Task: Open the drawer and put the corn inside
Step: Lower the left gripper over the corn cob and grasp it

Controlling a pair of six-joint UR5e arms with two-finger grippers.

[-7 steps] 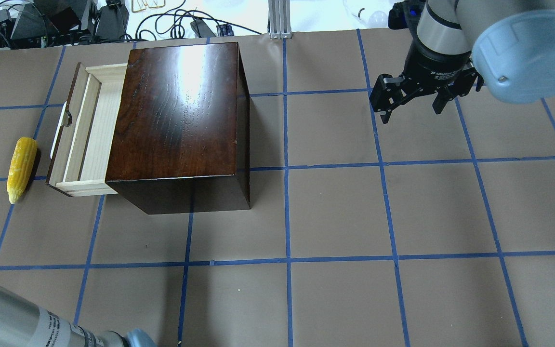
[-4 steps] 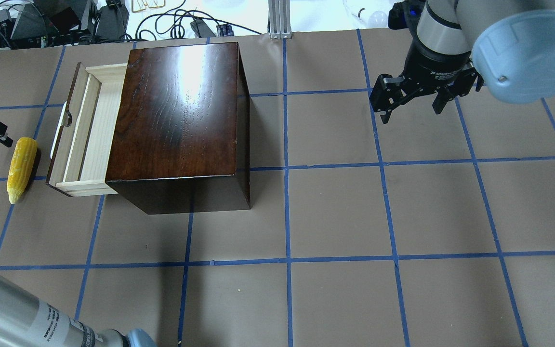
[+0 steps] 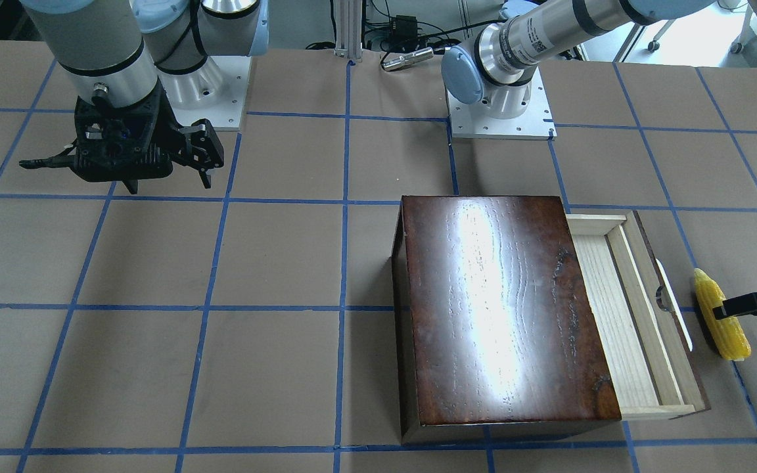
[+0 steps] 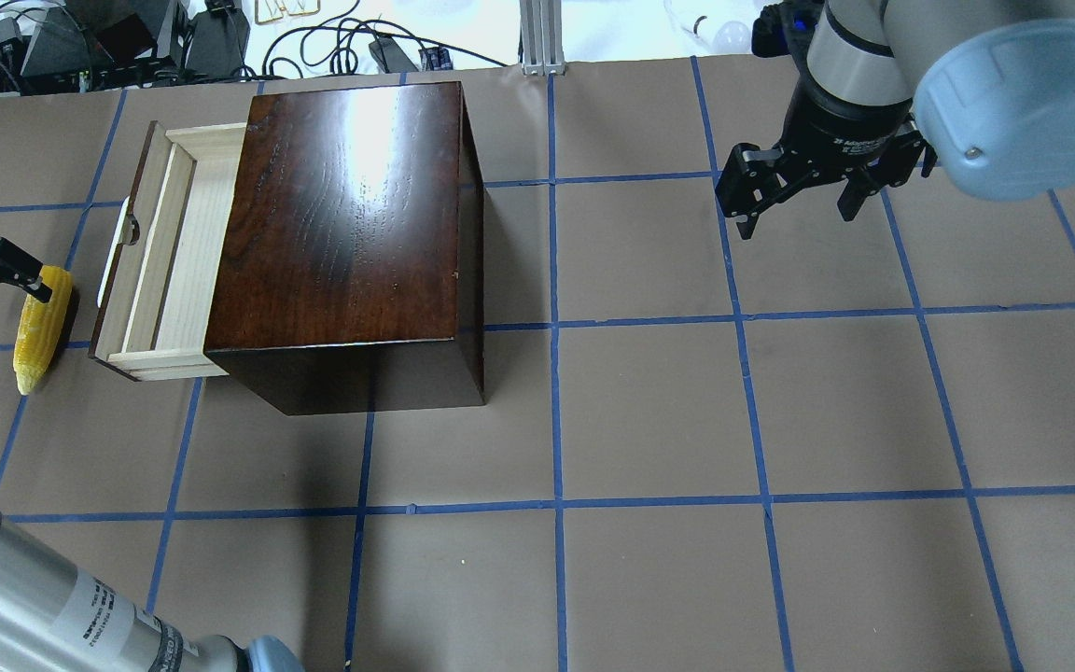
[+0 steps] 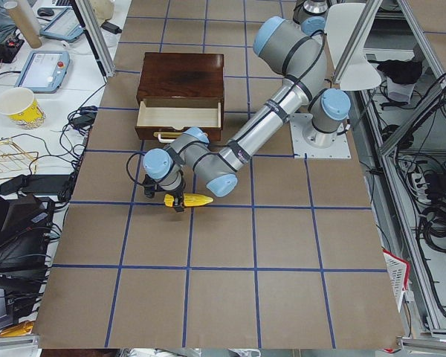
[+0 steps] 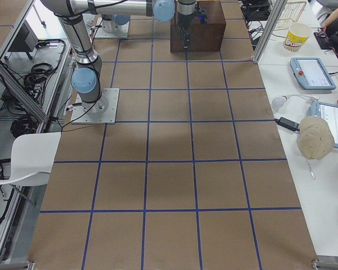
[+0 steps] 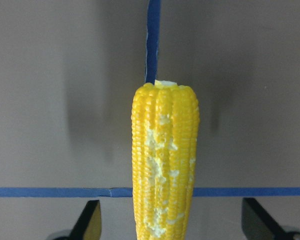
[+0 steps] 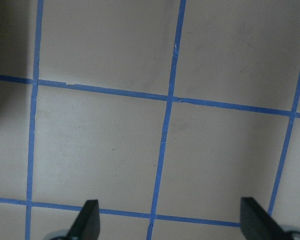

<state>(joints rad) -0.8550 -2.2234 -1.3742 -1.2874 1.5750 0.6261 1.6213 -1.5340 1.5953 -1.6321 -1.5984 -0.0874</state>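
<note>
I need to grab the yellow corn around the middle of its cob point(image 3: 724, 327) with my left gripper next. Then I should put the corn inside the open drawer point(image 3: 616, 315).
The drawer point(image 4: 169, 266) stands pulled out to the left of the dark brown box point(image 4: 351, 215), its pale tray empty and its white handle point(image 4: 111, 266) facing the corn. It also shows in the front view point(image 3: 635, 315). The yellow corn point(image 4: 39, 334) lies on the table just beyond the handle, also in the front view point(image 3: 725, 332). My left gripper point(image 4: 6, 289) is open and hovers at the corn's blunt end. In the left wrist view the corn point(image 7: 165, 160) lies between the two spread fingertips point(image 7: 92, 222). My right gripper point(image 4: 794, 213) is open and empty, far to the right of the box.
The table is brown paper with a blue tape grid point(image 4: 556, 504). Cables and equipment point(image 4: 127, 42) lie beyond the far edge. A metal post point(image 4: 542, 37) stands behind the box. The left arm's forearm point(image 4: 43, 607) crosses the near left corner.
My left gripper has come down towards the corn and now sits over its blunt end. The corn, the drawer and the right arm have not moved.
</note>
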